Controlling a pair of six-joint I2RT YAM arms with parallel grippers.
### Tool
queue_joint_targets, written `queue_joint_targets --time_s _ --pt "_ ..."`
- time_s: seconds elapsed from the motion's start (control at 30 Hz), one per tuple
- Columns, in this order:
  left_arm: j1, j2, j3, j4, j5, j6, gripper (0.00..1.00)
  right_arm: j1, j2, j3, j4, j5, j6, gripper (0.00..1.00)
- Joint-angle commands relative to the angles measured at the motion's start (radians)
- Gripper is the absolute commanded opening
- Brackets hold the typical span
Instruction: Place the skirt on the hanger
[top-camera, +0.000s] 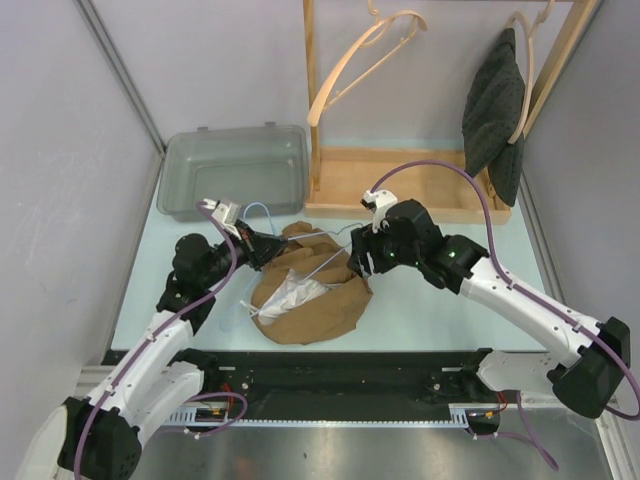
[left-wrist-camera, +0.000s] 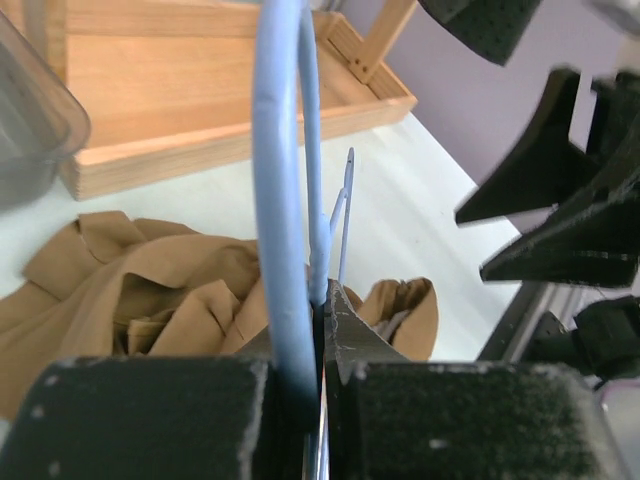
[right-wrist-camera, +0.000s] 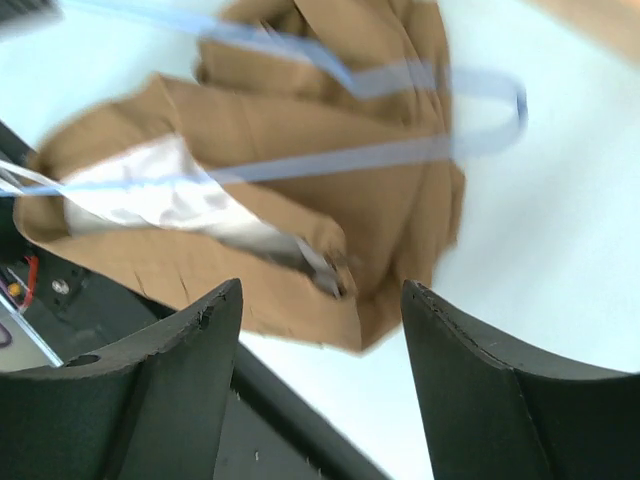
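The skirt needs to be drawn onto the hanger, so my right gripper will next grab it at the open edge's corner (top-camera: 342, 286) (right-wrist-camera: 335, 273) beside the white lining.
A brown skirt (top-camera: 315, 300) with a white lining lies crumpled on the table between my arms. It shows in the left wrist view (left-wrist-camera: 130, 285) and in the right wrist view (right-wrist-camera: 300, 150). A thin light-blue hanger (left-wrist-camera: 280, 200) lies over the skirt (right-wrist-camera: 400, 155). My left gripper (top-camera: 268, 248) is shut on the hanger's blue wire at the skirt's upper left. My right gripper (top-camera: 355, 265) is open and empty, just above the skirt's right edge.
A clear plastic bin (top-camera: 235, 172) stands at the back left. A wooden rack base (top-camera: 400, 185) holds a wooden hanger (top-camera: 360, 55) and a dark garment (top-camera: 497, 110) at the back right. The table's black front rail (top-camera: 330, 370) lies below.
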Motion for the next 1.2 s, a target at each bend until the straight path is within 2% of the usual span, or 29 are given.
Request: queue_joint_targets --time_s 0.0,0.1,0.27,0.6,0.77,1.0,1.17 --pt "0.005 -0.019 0.063 0.015 -0.075 0.041 0.00 0.022 -0.017 0.012 -0.168 0.052 0.090 0.69" --pt "0.005 -0.009 0.069 0.026 -0.060 0.041 0.00 0.043 0.018 0.012 -0.166 0.044 0.115 0.69" --pt "0.005 0.000 0.078 0.038 -0.035 0.041 0.00 0.054 0.120 0.014 -0.099 0.039 0.142 0.62" --pt "0.005 -0.005 0.068 0.039 -0.057 0.043 0.00 0.031 0.215 0.012 -0.017 0.168 0.210 0.52" --pt "0.004 0.011 0.063 0.055 -0.055 0.033 0.00 0.022 0.248 0.012 -0.037 0.184 0.251 0.47" --pt "0.001 0.044 0.068 0.082 -0.057 0.020 0.00 0.049 0.244 0.012 -0.158 0.203 0.286 0.22" --pt "-0.004 0.076 0.080 0.101 -0.057 0.020 0.00 0.088 0.193 0.012 -0.215 0.211 0.276 0.22"
